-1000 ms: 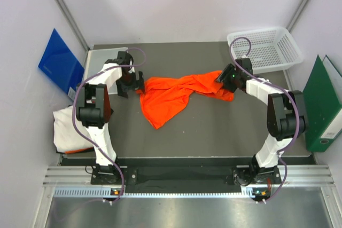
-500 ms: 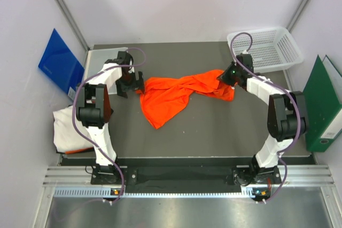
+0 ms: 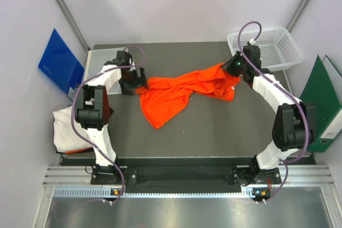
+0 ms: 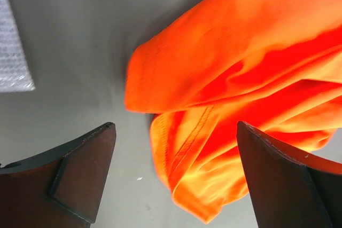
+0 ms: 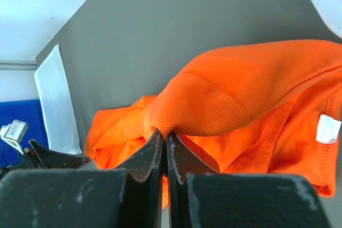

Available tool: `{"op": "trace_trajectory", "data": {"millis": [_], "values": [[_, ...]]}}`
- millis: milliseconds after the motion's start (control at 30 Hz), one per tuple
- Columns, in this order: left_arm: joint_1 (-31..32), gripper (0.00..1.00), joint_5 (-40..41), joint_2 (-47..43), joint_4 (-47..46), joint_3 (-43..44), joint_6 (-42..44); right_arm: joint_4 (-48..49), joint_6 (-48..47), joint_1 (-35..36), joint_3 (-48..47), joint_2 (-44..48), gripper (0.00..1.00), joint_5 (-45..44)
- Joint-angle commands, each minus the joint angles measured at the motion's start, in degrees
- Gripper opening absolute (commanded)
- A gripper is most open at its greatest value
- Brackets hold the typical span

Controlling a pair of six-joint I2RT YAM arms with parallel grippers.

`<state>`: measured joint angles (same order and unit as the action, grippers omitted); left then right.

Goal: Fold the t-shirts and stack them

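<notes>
My right gripper is holding the opposite end of the t-shirt. My left gripper should next grab the orange t-shirt's hemmed corner point(image 3: 141, 89) point(image 4: 178, 141) to stretch the t-shirt flat for folding.
A bright orange t-shirt point(image 3: 171, 92) lies crumpled across the middle of the dark table. My right gripper point(image 3: 231, 70) is shut on a fold of its right end, lifting that cloth toward the basket; in the right wrist view the jaws point(image 5: 163, 132) pinch orange mesh cloth point(image 5: 240, 100). At the shirt's left end my left gripper point(image 3: 134, 81) stands open. In the left wrist view its fingers straddle a hemmed corner of the orange t-shirt point(image 4: 240, 68) without touching it. A white t-shirt point(image 3: 67, 129) lies folded on a stack at the table's near left corner.
A white mesh basket point(image 3: 267, 46) stands at the far right corner. A clear plastic sheet point(image 3: 99, 60) lies at the far left corner. A blue folder point(image 3: 60, 62) leans on the left wall and a green binder point(image 3: 323, 105) stands on the right.
My right gripper has shut on the orange t-shirt's right end and pulled it up and toward the far right. The left gripper has edged slightly farther back, still open.
</notes>
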<state>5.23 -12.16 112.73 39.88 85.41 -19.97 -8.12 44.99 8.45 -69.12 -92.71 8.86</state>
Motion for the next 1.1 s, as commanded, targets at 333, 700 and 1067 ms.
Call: {"op": "trace_trajectory", "data": {"millis": [333,700,1067], "values": [[-0.3,0.88,-0.1,3.4,-6.3,0.5,-2.6,1.7,-1.1,-2.6,-1.2,0.8,0.00,1.7],[-0.3,0.00,4.8,-0.8,-7.0,2.9,-1.6,2.1,-0.9,-2.8,0.4,1.1,0.00,2.7],[-0.3,0.00,7.7,-6.5,-4.9,19.8,-0.9,-2.8,-6.7,-2.7,-10.8,2.3,0.00,4.1]]}}
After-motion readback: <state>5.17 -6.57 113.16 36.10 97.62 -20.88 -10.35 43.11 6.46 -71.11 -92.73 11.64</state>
